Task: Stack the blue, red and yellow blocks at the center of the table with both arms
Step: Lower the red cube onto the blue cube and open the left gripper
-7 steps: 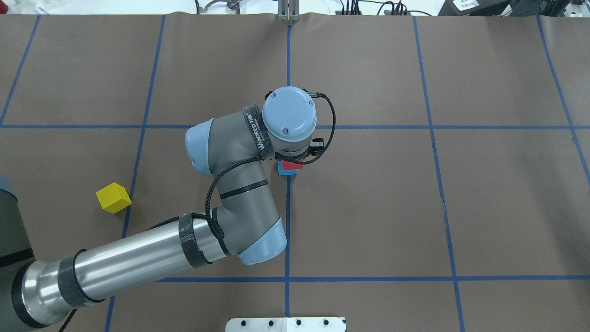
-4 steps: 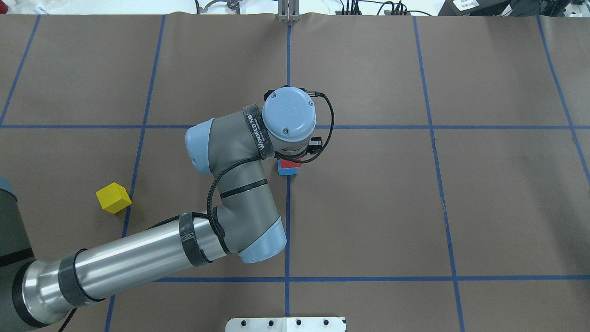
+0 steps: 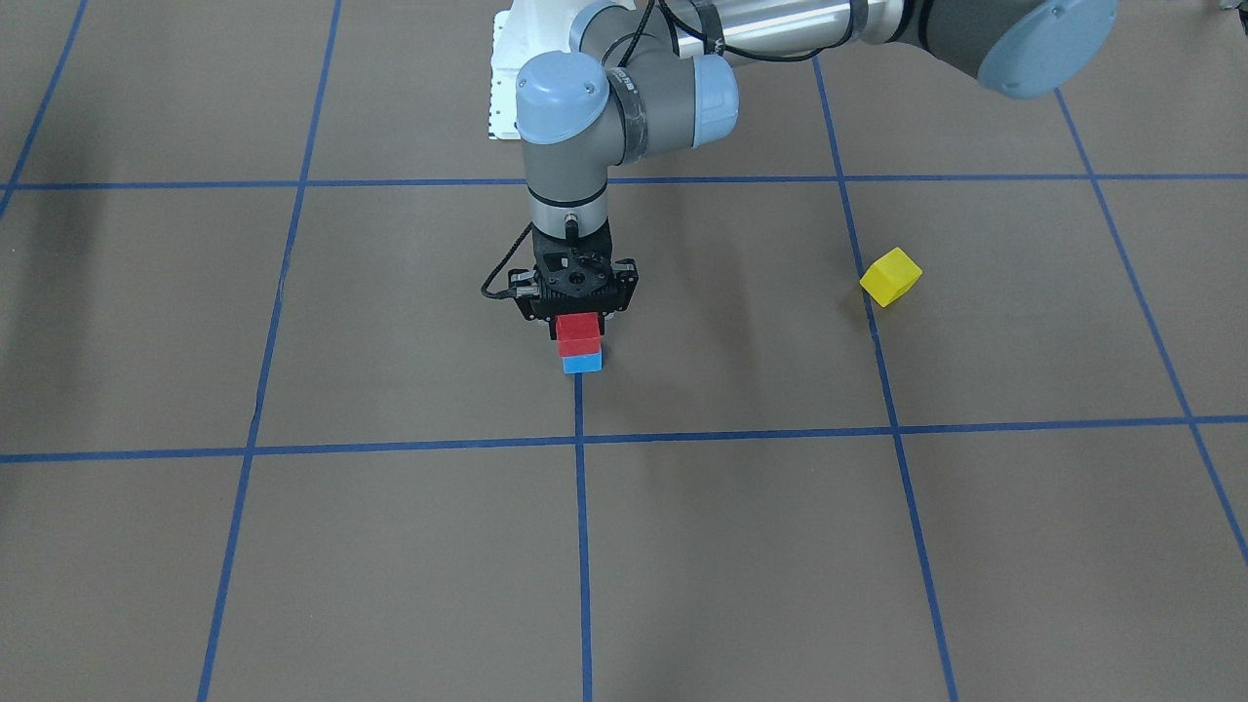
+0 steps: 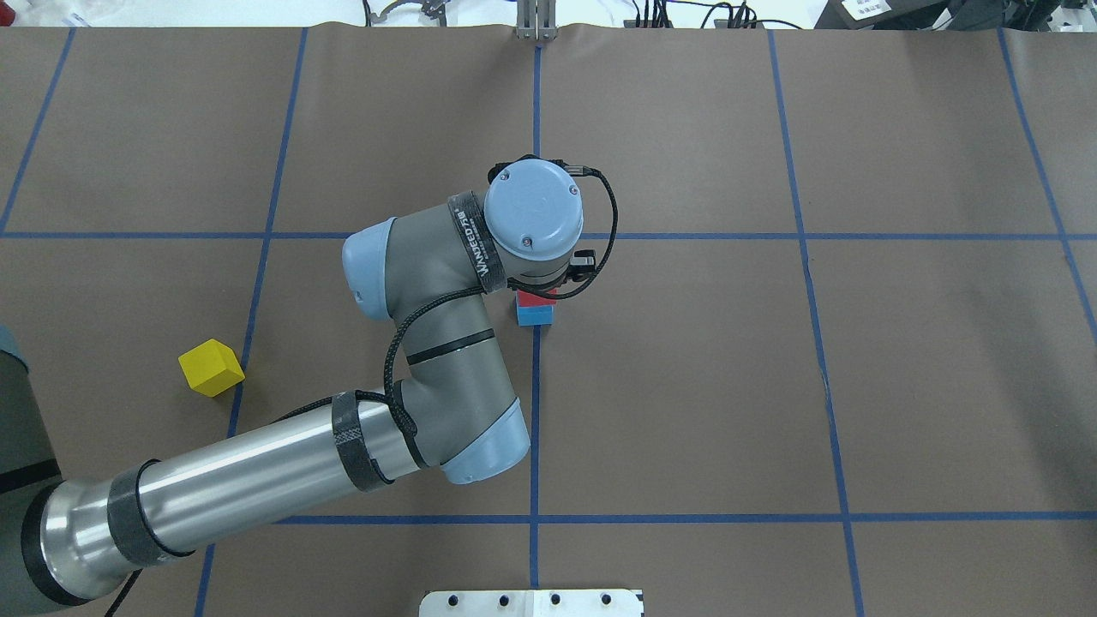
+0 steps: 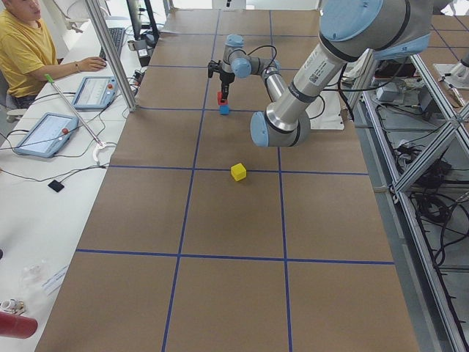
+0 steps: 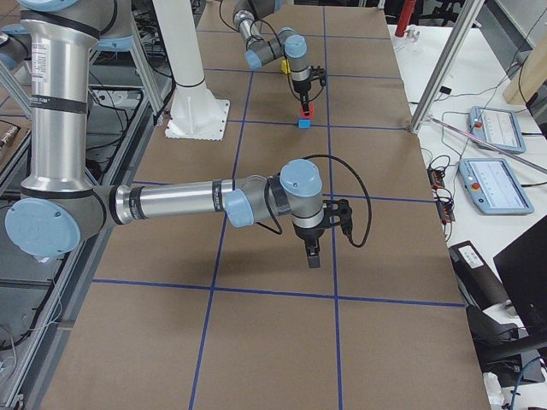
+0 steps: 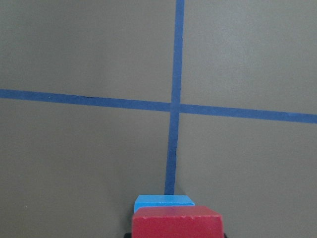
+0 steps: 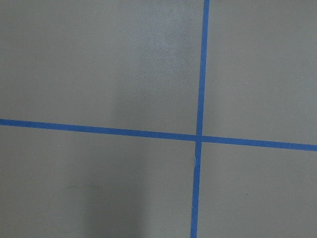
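The red block's lower edge (image 3: 579, 351) sits on the blue block (image 3: 582, 364) in the front view, so the red block would stay there. It is now time for my left gripper to open.
The red block (image 3: 578, 333) is held just above the blue block (image 3: 582, 364) at the table's centre, on the blue tape line. My left gripper (image 3: 578, 328) points straight down and is shut on the red block. The left wrist view shows the red block (image 7: 177, 224) at its bottom edge with the blue block (image 7: 164, 201) just under it. From overhead, the wrist hides most of the stack (image 4: 535, 308). The yellow block (image 4: 211, 367) lies alone to the left. My right gripper (image 6: 313, 259) hangs over bare table, and I cannot tell whether it is open or shut.
The white robot base plate (image 4: 531, 602) sits at the near table edge. An operator (image 5: 26, 44) sits beside the table with tablets and an aluminium post (image 5: 110, 51). Blue tape lines (image 4: 536, 428) cross the brown table cover.
The left wrist has shifted slightly left and back. The red block has come into line over the blue block.
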Controlling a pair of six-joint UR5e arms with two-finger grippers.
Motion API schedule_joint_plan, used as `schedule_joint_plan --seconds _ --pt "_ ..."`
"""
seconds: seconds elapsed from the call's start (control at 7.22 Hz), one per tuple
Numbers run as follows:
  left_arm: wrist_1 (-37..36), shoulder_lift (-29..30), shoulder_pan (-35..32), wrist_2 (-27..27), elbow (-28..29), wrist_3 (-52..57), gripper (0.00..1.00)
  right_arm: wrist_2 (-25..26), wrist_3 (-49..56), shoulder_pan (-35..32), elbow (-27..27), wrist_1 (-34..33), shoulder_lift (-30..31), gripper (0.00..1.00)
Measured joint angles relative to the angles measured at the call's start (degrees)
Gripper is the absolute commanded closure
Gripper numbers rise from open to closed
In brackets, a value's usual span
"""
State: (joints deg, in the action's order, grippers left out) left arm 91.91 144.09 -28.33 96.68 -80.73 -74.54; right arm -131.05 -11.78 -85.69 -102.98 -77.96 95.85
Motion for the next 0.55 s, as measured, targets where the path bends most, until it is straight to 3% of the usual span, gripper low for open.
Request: schedule_joint_plan --seconds 0.55 --pt "1.15 -0.39 -0.11 -0.07 0.46 2.48 1.00 0.00 0.00 0.00 0.06 0.00 -0.02 0.00"
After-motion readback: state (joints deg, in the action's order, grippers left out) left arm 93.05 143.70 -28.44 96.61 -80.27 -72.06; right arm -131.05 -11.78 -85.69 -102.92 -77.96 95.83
